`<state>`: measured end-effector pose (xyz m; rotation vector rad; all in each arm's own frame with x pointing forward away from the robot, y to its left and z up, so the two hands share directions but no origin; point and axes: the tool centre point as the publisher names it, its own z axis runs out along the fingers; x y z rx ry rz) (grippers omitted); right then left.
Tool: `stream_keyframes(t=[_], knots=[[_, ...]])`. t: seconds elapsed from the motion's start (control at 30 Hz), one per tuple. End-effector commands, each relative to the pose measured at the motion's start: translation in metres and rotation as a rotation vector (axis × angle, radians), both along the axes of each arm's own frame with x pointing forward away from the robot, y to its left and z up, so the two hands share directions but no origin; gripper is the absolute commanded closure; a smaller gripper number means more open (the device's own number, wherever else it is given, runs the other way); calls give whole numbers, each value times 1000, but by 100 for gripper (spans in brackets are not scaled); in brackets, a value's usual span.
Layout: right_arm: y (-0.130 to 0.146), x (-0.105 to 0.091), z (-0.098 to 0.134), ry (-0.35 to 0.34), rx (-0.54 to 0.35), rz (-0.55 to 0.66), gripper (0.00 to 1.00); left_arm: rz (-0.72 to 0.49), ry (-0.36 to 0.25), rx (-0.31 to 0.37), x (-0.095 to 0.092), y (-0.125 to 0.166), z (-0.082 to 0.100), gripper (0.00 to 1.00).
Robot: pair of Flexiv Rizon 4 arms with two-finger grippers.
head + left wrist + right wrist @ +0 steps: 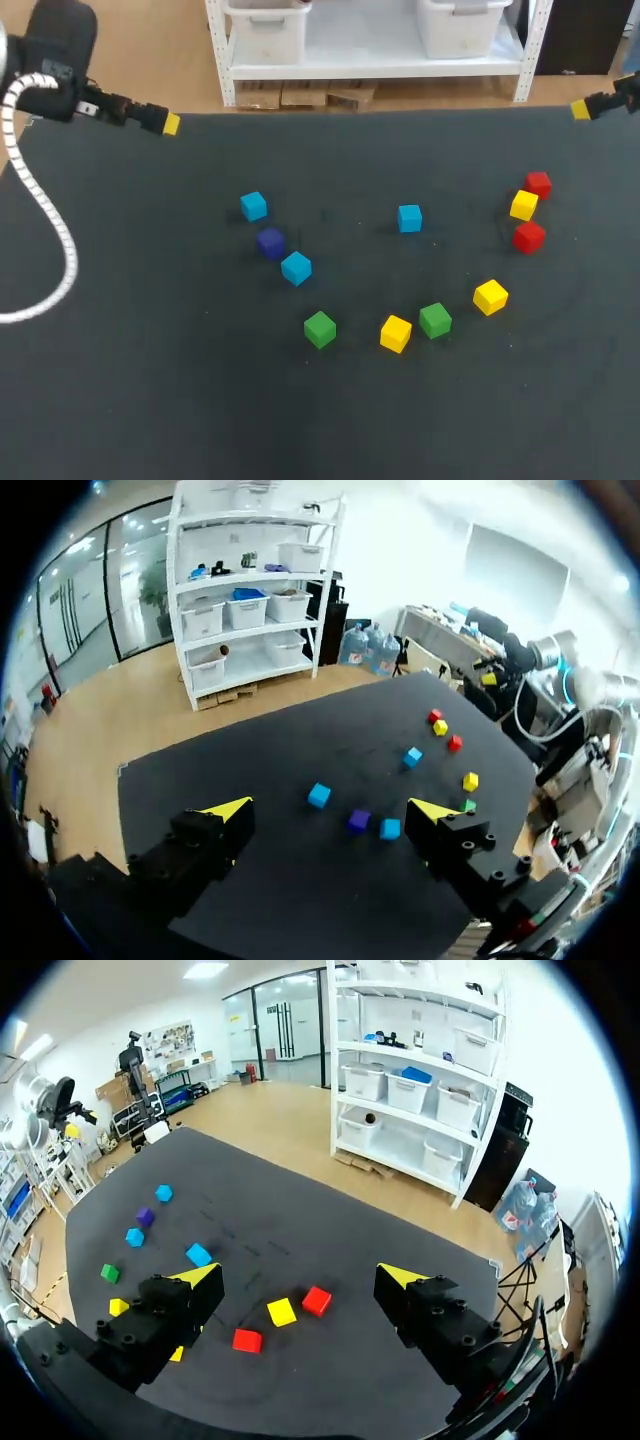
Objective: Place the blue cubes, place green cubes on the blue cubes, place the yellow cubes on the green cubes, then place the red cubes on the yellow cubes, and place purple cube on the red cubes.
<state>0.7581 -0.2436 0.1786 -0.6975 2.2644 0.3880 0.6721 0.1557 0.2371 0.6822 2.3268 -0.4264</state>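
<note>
I should next grab the light blue cube by its opposite sides with my left gripper, to line it up beside the lone blue cube.
Three blue cubes (253, 206) (409, 218) (296, 268) lie apart on the black table, with the purple cube (270, 242) between the two left ones. Two green cubes (320, 329) (435, 320) and yellow cubes (396, 333) (490, 297) sit nearer the front. At the right, a third yellow cube (523, 205) lies between two red cubes (538, 184) (528, 237). My left gripper (168, 124) (331, 808) hangs open and empty over the far left corner. Over the far right corner, my right gripper (581, 110) (299, 1275) is also open and empty.
The black table (150, 380) holds only the scattered cubes. Wide bare stretches lie at its left side and along the front edge. A white corrugated cable of my left arm (55, 230) loops over the left part of the table.
</note>
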Motion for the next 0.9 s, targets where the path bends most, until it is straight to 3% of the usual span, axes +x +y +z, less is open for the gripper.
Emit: stream_keyframes(t=[0.03, 0.23, 0.4, 0.63, 0.9], knots=[[0, 0, 0, 0, -2, -1, 0, -78, 134, 212, 4, -8, 5, 0], [0, 0, 0, 0, -2, -1, 0, -201, 238, 303, 27, -12, -30, 0], [0, 0, 0, 0, -2, -1, 0, -257, 279, 349, 46, -24, -53, 0], [0, 0, 0, 0, -2, -1, 0, -248, 346, 333, 62, -48, -86, 0], [0, 0, 0, 0, -2, -1, 0, -353, 378, 514, 66, -60, -142, 0]])
